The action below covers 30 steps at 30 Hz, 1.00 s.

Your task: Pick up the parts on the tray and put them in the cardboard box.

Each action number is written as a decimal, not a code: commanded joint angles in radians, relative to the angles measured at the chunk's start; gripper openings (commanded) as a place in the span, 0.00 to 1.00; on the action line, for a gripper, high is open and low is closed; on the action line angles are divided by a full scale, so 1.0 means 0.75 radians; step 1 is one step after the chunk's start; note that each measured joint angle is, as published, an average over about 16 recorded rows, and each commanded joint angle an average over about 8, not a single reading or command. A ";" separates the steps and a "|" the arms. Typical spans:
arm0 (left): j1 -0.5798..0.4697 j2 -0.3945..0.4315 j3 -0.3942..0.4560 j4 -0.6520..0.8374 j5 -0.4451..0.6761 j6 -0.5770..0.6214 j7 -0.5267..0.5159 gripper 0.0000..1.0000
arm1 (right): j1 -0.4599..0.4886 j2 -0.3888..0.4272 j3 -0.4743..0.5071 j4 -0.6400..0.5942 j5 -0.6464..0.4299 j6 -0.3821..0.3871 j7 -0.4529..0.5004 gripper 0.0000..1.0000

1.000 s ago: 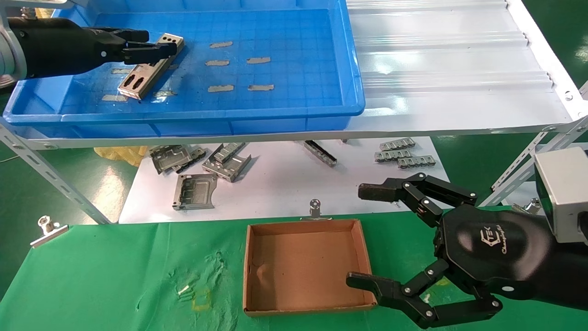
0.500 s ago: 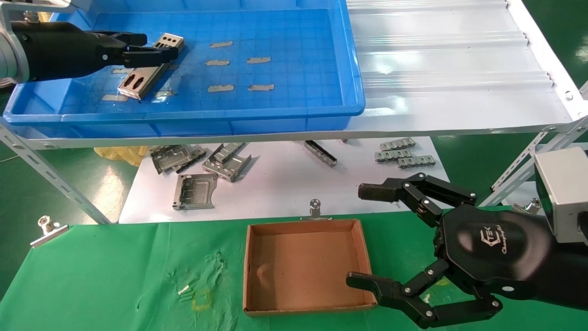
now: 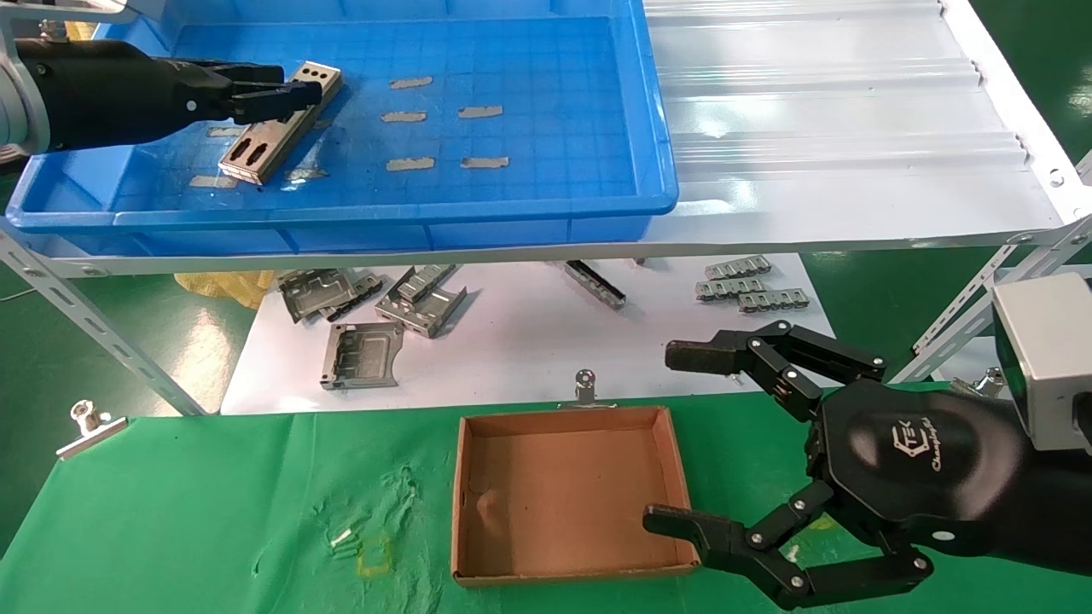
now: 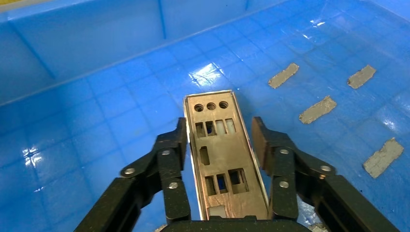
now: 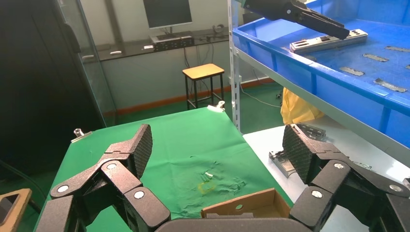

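Observation:
The punched plate needs to go into the cardboard box (image 3: 563,495), so the left gripper will next grab the long edges of the punched plate from the tray (image 3: 341,217).
One part (image 3: 256,149), a long silver-grey punched plate, lies slanted on the floor of the blue tray (image 3: 341,217) at its left end. My left gripper (image 3: 297,83) reaches in from the left and straddles the plate's far half, open. In the left wrist view the part (image 4: 220,154) runs between the fingers (image 4: 174,145); one pad touches its edge and the other stands a small gap off. The cardboard box (image 3: 563,495) sits with nothing in it on the green cloth. My right gripper (image 3: 674,437) hovers wide open at the box's right side, holding nothing.
Grey tape strips (image 3: 409,162) dot the tray floor. The tray rests on a white corrugated shelf (image 3: 836,128). Bent metal brackets (image 3: 363,354) and small pieces (image 3: 751,286) lie on the white board below. Metal clips (image 3: 90,426) (image 3: 585,385) pin the green cloth.
The left gripper's fingers have closed in around the plate. The plate has stayed in place and the right arm has not moved.

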 commanded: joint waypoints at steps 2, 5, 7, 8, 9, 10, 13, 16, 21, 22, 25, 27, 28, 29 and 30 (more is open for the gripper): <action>-0.001 0.000 0.001 0.002 0.001 -0.003 -0.001 0.00 | 0.000 0.000 0.000 0.000 0.000 0.000 0.000 1.00; -0.002 0.000 0.002 0.003 0.003 -0.006 -0.003 0.00 | 0.000 0.000 0.000 0.000 0.000 0.000 0.000 1.00; -0.002 -0.001 0.003 0.004 0.004 -0.008 -0.003 0.00 | 0.000 0.000 0.000 0.000 0.000 0.000 0.000 1.00; -0.002 -0.001 0.003 0.004 0.004 -0.009 -0.003 0.00 | 0.000 0.000 0.000 0.000 0.000 0.000 0.000 1.00; -0.002 -0.001 0.003 0.004 0.004 -0.010 -0.002 0.02 | 0.000 0.000 0.000 0.000 0.000 0.000 0.000 1.00; -0.002 -0.002 0.003 0.003 0.005 -0.010 0.000 0.14 | 0.000 0.000 0.000 0.000 0.000 0.000 0.000 1.00; 0.000 -0.003 0.004 -0.001 0.005 -0.011 0.009 0.51 | 0.000 0.000 0.000 0.000 0.000 0.000 0.000 1.00; 0.004 -0.006 0.003 -0.009 0.005 -0.016 0.027 0.89 | 0.000 0.000 0.000 0.000 0.000 0.000 0.000 1.00; 0.013 -0.009 -0.001 -0.022 -0.001 -0.030 0.057 1.00 | 0.000 0.000 0.000 0.000 0.000 0.000 0.000 1.00; 0.015 -0.009 -0.002 -0.024 -0.003 -0.032 0.062 1.00 | 0.000 0.000 0.000 0.000 0.000 0.000 0.000 1.00; 0.019 -0.010 -0.006 -0.026 -0.007 -0.034 0.071 1.00 | 0.000 0.000 0.000 0.000 0.000 0.000 0.000 1.00; 0.020 -0.009 -0.007 -0.026 -0.009 -0.031 0.071 1.00 | 0.000 0.000 0.000 0.000 0.000 0.000 0.000 1.00; 0.020 -0.009 -0.008 -0.025 -0.011 -0.027 0.070 1.00 | 0.000 0.000 0.000 0.000 0.000 0.000 0.000 1.00; 0.020 -0.009 -0.009 -0.024 -0.012 -0.023 0.069 1.00 | 0.000 0.000 0.000 0.000 0.000 0.000 0.000 1.00; 0.019 -0.009 -0.010 -0.022 -0.013 -0.018 0.067 1.00 | 0.000 0.000 0.000 0.000 0.000 0.000 0.000 1.00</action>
